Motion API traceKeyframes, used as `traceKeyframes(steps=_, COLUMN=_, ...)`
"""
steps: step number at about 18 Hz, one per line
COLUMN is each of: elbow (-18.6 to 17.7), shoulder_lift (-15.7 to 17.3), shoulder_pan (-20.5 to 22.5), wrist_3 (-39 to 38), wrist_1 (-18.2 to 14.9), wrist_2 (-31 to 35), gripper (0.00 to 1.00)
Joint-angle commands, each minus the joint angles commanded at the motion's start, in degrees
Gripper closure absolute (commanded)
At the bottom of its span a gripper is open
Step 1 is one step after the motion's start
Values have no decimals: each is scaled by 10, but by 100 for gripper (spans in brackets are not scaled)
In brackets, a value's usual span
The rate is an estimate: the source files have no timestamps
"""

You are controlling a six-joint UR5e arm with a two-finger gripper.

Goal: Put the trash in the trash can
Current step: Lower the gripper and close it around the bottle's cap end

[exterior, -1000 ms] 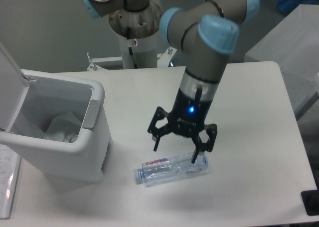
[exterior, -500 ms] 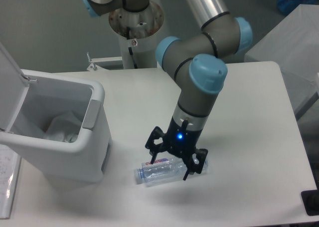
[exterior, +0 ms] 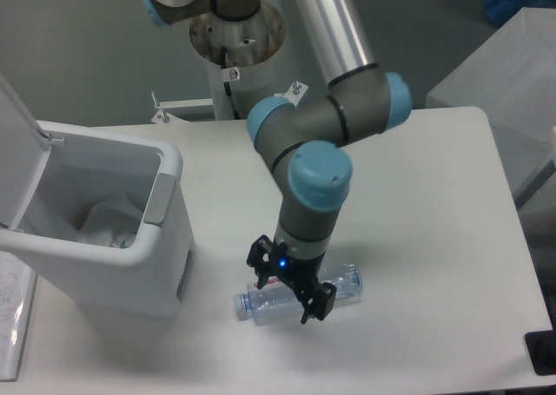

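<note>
I should drop the bottle into the open trash can, so next I need to grab the clear plastic bottle (exterior: 341, 285) with my gripper by its cap end.
The clear plastic bottle (exterior: 341, 285) with a red-and-white label lies on its side on the white table (exterior: 434, 239), near the front edge. My gripper (exterior: 285, 298) is down over the bottle's middle, jaws open, one finger on each side of it. The white trash can (exterior: 165, 239) stands at the left with its lid (exterior: 17, 143) swung up and open. A crumpled whitish wrapper (exterior: 109, 223) lies inside the can.
The arm's base pedestal (exterior: 234, 61) stands at the back of the table. A grey box (exterior: 504, 74) sits off the right edge. A dark object (exterior: 542, 353) is at the front right corner. Papers (exterior: 13, 321) lie at the front left.
The gripper has come down and shifted left, from above the bottle's right end to around its middle. The bottle has not moved.
</note>
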Motion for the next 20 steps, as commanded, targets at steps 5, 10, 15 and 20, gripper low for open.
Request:
traceKeyframes(steps=5, elbow=-3, shoulder_lift=-7, shoulder_pan=-8, wrist_3=9, wrist_1=-11, wrist_2=11, gripper=0)
traceKeyframes(steps=10, elbow=-1, shoulder_lift=-26, shoulder_pan=-24, wrist_3=10, wrist_1=-13, wrist_2=58, gripper=0)
traceKeyframes(steps=15, elbow=1, shoulder_lift=-43, shoulder_pan=-27, wrist_3=7, wrist_1=-12, wrist_2=66, gripper=0)
traceKeyframes(steps=20, elbow=4, shoulder_lift=-59, shoulder_pan=-38, wrist_3=3, wrist_1=-10, wrist_2=94, gripper=0)
